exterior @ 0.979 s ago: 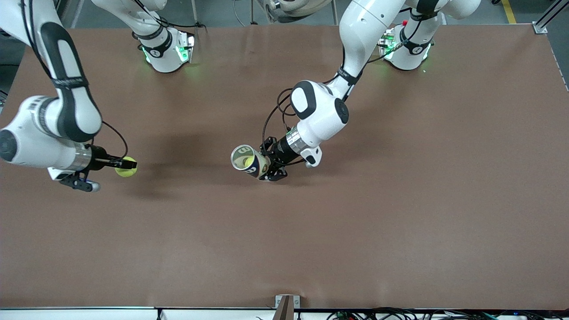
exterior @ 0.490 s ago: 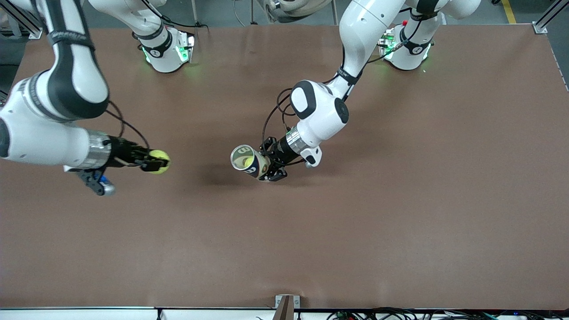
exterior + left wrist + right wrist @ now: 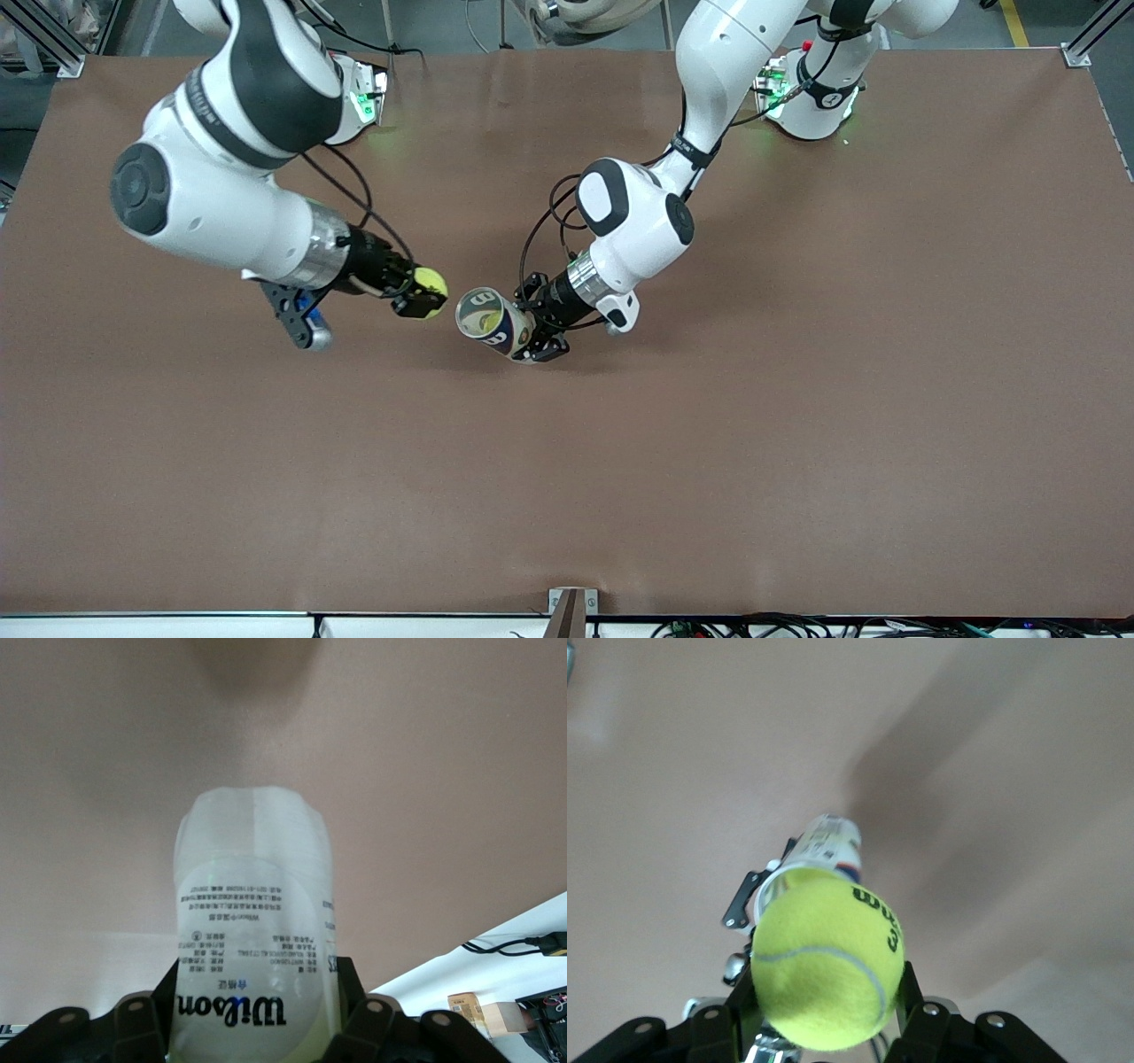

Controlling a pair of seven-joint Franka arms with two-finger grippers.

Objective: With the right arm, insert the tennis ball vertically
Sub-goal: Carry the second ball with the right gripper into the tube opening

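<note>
The tennis ball (image 3: 430, 283) is still short of the can's opening (image 3: 479, 313), so the robot's right gripper needs to lower the tennis ball about 6 cm and move it about 4 cm across toward the can's opening before it lets go of the ball.
My right gripper (image 3: 423, 293) is shut on a yellow-green tennis ball (image 3: 430, 283), held in the air beside the mouth of a clear Wilson ball can (image 3: 493, 322). The ball sits at the lower middle of the right wrist view (image 3: 827, 958), with the can (image 3: 825, 843) and the left gripper just past it. My left gripper (image 3: 534, 332) is shut on the can and holds it tilted above the middle of the table, its open mouth toward the right arm. In the left wrist view the can (image 3: 252, 930) sits between the black fingers (image 3: 146, 1019).
The brown table (image 3: 797, 425) is bare around both arms. The two arm bases (image 3: 341, 97) stand along the table's edge farthest from the front camera. A small metal bracket (image 3: 571, 607) sits at the edge nearest it.
My right arm has swung from its end of the table toward the middle, carrying the ball up to the can's mouth. The left arm and the can have barely moved.
</note>
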